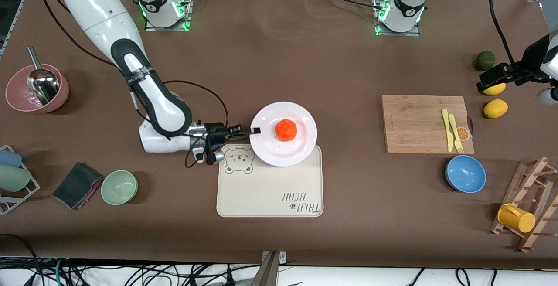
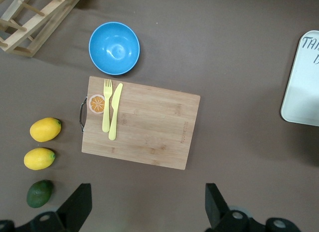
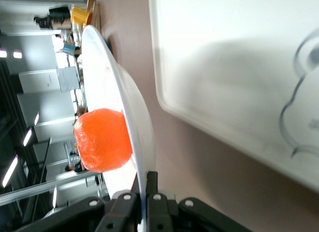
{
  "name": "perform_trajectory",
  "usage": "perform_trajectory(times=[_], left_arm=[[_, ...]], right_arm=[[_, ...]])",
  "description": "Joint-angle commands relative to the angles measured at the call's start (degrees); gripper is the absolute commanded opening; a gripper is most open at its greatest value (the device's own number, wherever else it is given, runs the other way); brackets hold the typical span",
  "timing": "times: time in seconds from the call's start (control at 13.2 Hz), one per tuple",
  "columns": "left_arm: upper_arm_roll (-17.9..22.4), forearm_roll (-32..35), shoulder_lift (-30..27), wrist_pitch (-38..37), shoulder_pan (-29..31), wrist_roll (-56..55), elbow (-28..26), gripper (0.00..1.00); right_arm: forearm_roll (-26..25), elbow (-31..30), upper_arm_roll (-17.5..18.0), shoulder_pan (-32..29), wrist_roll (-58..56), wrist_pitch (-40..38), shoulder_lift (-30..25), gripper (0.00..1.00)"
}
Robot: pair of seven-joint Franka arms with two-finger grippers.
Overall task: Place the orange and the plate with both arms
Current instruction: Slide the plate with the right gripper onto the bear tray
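Note:
The plate's bottom (image 3: 141, 112) hangs high over the cream bear tray's edge (image 3: 224, 138), so the plate first gets centered and brought down next, before my right gripper releases it.
The white plate (image 1: 305, 118) carries the orange (image 1: 286, 130) in its well. Part of the plate overlaps the cream bear tray's (image 1: 270, 190) edge that lies farther from the front camera. My right gripper (image 1: 256, 130) is shut on the plate's rim at the side toward the right arm's end of the table. In the right wrist view, the fingers (image 3: 152, 184) pinch the rim of the plate (image 3: 132, 102), with the orange (image 3: 102, 139) just past them. My left gripper (image 1: 492, 79) is open and empty, up in the air over the lemons, and shows in its own view (image 2: 148, 207).
A wooden cutting board (image 1: 418, 124) holds a yellow fork and knife (image 1: 451, 131). A blue bowl (image 1: 465, 173), two lemons (image 1: 495, 108), a green fruit (image 1: 484, 60) and a wooden rack (image 1: 527, 203) are nearby. A green bowl (image 1: 119, 187), cloth (image 1: 76, 185) and pink bowl (image 1: 37, 89) lie toward the right arm's end.

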Motion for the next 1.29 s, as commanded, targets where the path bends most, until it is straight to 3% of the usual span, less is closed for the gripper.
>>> perform_trajectory(times=[0.0,0.38,0.76,0.83,0.91,0.98,1.21], left_arm=[[0.42,-0.26,0.14,-1.06,-0.23,0.43,0.95,1.00],[0.42,-0.26,0.05,-1.50,-0.23,0.35,0.95,1.00],[0.50,-0.26,0.05,-1.41,-0.14,0.35,0.95,1.00],[0.50,-0.26,0.05,-1.41,-0.14,0.35,0.95,1.00],[0.50,-0.26,0.05,-1.50,-0.14,0.35,0.95,1.00],[0.50,-0.26,0.05,-1.50,-0.14,0.35,0.95,1.00],[0.50,-0.26,0.05,-1.50,-0.14,0.26,0.95,1.00]], right_arm=[[-1.25,11.16,0.04,0.69,2.34,2.01,8.60,0.00],[-1.25,16.45,-0.13,4.21,5.06,11.33,13.18,0.00],[-1.51,16.55,-2.59,4.12,4.88,11.43,14.07,0.00],[-1.60,16.46,-2.59,4.21,4.97,11.43,13.98,0.11],[-1.60,16.37,-2.59,4.30,5.06,11.60,13.63,0.99],[-2.04,16.28,-2.59,4.21,5.06,11.26,12.67,1.00],[-10.62,13.48,-2.68,3.68,7.50,10.64,8.90,1.00]])
